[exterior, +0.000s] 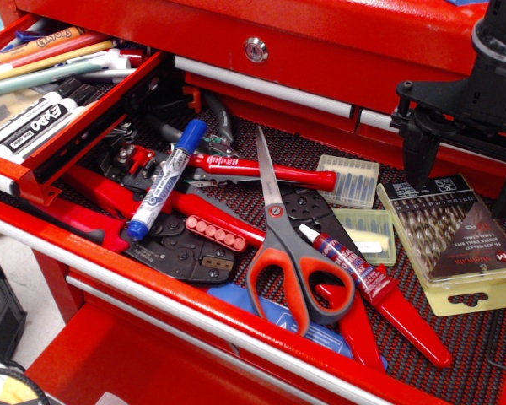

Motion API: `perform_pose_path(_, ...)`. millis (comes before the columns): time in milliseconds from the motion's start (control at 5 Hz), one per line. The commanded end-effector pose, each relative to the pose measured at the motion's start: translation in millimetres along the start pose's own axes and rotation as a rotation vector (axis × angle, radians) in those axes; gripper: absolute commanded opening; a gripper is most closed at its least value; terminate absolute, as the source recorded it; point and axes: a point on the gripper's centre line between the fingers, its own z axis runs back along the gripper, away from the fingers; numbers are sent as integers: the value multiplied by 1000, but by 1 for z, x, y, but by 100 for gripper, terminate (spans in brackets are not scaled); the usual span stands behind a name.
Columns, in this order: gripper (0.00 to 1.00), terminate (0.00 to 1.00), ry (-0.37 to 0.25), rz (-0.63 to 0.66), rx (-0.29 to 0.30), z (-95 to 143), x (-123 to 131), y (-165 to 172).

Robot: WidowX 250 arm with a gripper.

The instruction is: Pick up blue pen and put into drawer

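The robot's gripper needs to put the blue pen into the drawer with the Expo markers, so next it needs to grab the blue pen [164, 179] around its middle.
The blue pen [164, 179], a white barrel with blue print, blue cap and blue end, lies slanted on top of red-handled tools in the wide deep drawer [455, 354]. The narrow shallow red drawer [93, 118] stands open at upper left, above the pen, and holds Expo markers and other pens. My gripper [464, 181] is black and hangs at the far right above a clear drill-bit case, well away from the pen. Its fingers stand apart with nothing between them.
Red-handled scissors [287, 253] lie in the middle of the wide drawer. A red-and-white glue tube [346, 261] lies beside them. Clear drill-bit cases [451, 232] sit at right. Red pliers and crimpers [185, 228] lie under the pen. A key lock [255, 49] is on the cabinet front.
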Motion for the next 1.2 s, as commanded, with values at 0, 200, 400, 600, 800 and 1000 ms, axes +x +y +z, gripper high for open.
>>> perform_pose_path(0,100,0,0,0,0,0,0,0)
perform_pose_path(200,100,0,-1,93,242,24,-11,49)
perform_pose_path(400,100,0,0,119,343,35,-23,96)
perform_pose_path(600,100,0,32,105,309,28,-34,147)
perform_pose_path(800,100,0,-6,106,270,11,-35,185)
perform_pose_path(1000,100,0,-29,102,248,-4,-29,199)
